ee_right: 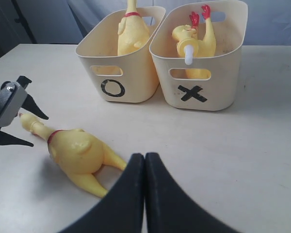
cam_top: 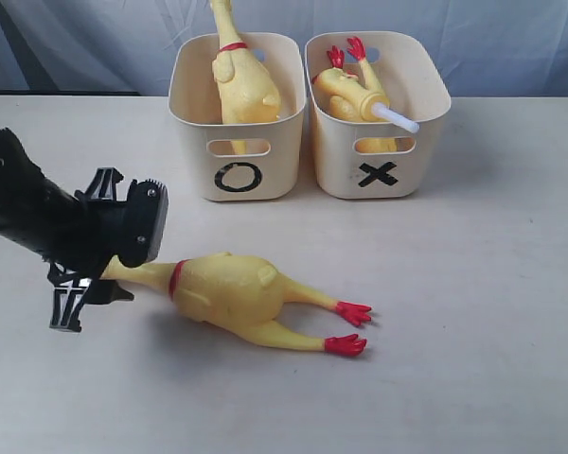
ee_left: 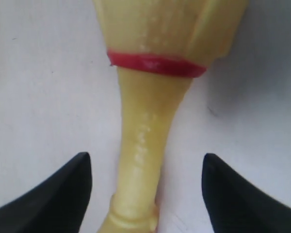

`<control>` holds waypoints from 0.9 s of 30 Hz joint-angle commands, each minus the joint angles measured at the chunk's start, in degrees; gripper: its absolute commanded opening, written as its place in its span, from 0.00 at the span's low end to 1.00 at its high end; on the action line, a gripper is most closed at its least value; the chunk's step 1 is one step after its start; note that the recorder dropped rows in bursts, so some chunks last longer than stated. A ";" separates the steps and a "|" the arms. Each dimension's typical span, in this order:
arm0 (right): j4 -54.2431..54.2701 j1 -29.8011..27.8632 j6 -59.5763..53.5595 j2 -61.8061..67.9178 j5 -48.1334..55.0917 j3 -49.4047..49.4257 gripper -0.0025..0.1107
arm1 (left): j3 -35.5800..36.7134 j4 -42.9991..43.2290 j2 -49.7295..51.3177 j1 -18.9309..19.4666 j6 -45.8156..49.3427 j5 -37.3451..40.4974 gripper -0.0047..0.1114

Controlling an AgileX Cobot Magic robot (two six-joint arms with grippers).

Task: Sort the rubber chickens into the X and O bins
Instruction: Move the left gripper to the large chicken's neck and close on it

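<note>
My left gripper grabs its neck [cam_top: 154, 274] next, to sort the large yellow rubber chicken into the O bin [cam_top: 237, 180].
A large yellow rubber chicken [cam_top: 232, 293] lies on its side on the table, red feet pointing right. My left gripper [cam_top: 123, 274] stands open astride its neck. In the left wrist view the neck [ee_left: 145, 141] runs between the two black fingertips [ee_left: 72, 189] with a gap on each side, and nothing is gripped. The O bin [cam_top: 237, 180] holds a chicken [cam_top: 241, 90] standing with its neck up. In the X bin [cam_top: 379, 175] another chicken [cam_top: 350, 95] lies feet up. My right gripper [ee_right: 145, 158] is shut and empty, held well away from the lying chicken, out of the exterior view [ee_right: 106, 165].
The two cream bins stand side by side at the back of the table. A white tube [cam_top: 395, 118] sticks out of the chicken in the X bin. A grey-blue cloth backdrop hangs behind the table.
</note>
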 commanded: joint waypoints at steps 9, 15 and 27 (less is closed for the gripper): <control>-0.04 -0.27 -0.29 -0.23 -0.54 0.25 0.01 | -0.16 -0.36 5.32 -0.39 -0.03 -4.39 0.51; -0.04 -0.27 -0.29 -0.23 -0.54 0.25 0.01 | -0.16 -0.48 5.32 -0.39 -0.03 -4.10 0.45; -0.04 -0.27 -0.29 -0.23 -0.54 0.25 0.01 | -0.16 -0.48 5.32 -0.39 0.07 -4.10 0.20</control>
